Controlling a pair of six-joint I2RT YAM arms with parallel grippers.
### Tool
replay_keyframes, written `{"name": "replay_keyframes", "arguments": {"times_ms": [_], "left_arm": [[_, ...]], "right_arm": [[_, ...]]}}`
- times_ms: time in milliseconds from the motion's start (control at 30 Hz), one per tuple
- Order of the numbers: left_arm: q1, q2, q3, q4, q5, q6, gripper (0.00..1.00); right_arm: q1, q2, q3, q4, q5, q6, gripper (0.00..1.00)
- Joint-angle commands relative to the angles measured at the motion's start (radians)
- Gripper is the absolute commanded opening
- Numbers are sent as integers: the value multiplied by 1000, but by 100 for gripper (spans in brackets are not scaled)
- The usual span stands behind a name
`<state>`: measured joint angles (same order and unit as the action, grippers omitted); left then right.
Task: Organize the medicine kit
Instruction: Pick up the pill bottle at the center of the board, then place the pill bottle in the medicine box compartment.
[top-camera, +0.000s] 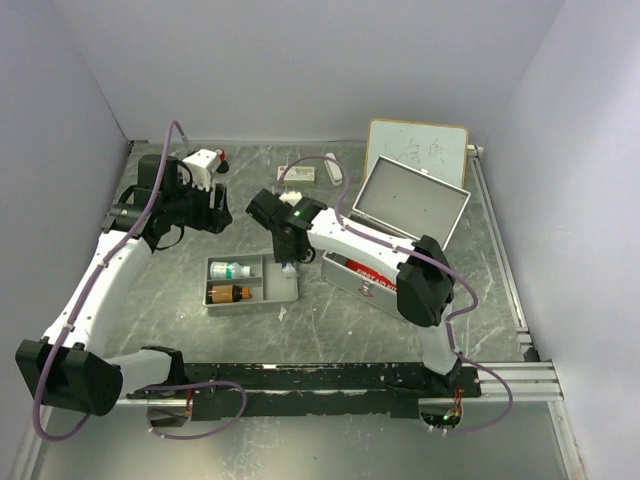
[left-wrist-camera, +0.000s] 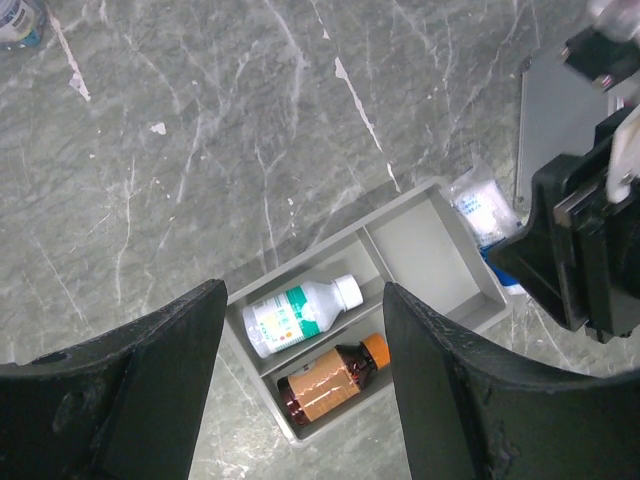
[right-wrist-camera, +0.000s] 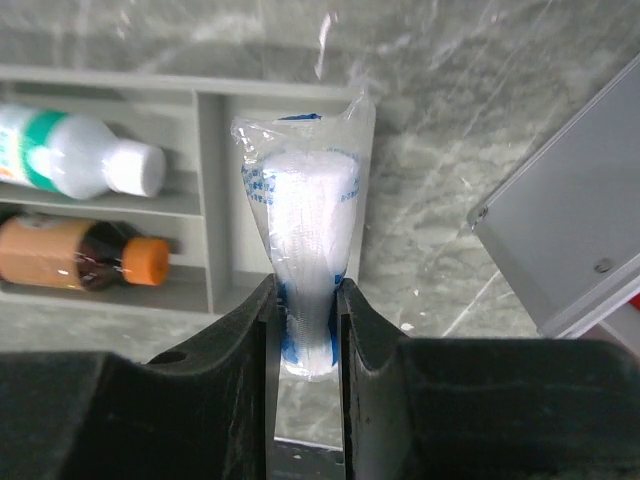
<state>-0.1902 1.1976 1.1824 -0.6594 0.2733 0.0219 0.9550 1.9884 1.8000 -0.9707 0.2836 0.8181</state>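
The gauze roll (right-wrist-camera: 308, 350) is still held up above the tray (right-wrist-camera: 232, 302). My right gripper should lower the roll inside before it opens.
The medicine kit (top-camera: 352, 281), a silver case, stands right of centre with its lid (top-camera: 410, 204) raised; its corner (right-wrist-camera: 570, 235) shows in the right wrist view. My right gripper (right-wrist-camera: 305, 320) is shut on a plastic-wrapped white gauze roll (right-wrist-camera: 305, 225), held above the right compartment of the grey divided tray (right-wrist-camera: 215, 200). From above, that gripper (top-camera: 290, 262) hangs at the tray's (top-camera: 282, 296) right end. My left gripper (left-wrist-camera: 302, 300) is open and empty, high above the tray (left-wrist-camera: 420, 250), and the gauze roll (left-wrist-camera: 485, 208) shows there too. From above, the left gripper (top-camera: 216, 208) is behind the tray.
In the tray lie a white bottle (top-camera: 230, 269) and a brown orange-capped bottle (top-camera: 228, 293). A red first-aid pouch (top-camera: 372, 278) lies in the case. A whiteboard (top-camera: 418, 150) leans at the back right, with small white boxes (top-camera: 298, 172) nearby.
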Motion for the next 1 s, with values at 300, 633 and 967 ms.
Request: {"name": "replay_keyframes", "arguments": {"times_ms": [300,633,967], "left_arm": [[41,18,42,-88,47,157,75],[46,27,30,-121,75,196,75],[45,45,-27,-161,102,413,73]], "right_arm": [[38,153,12,86,-40,-97,10],[47,207,13,101,-75,-97,37],[45,106,70,66,-33,-52,60]]}}
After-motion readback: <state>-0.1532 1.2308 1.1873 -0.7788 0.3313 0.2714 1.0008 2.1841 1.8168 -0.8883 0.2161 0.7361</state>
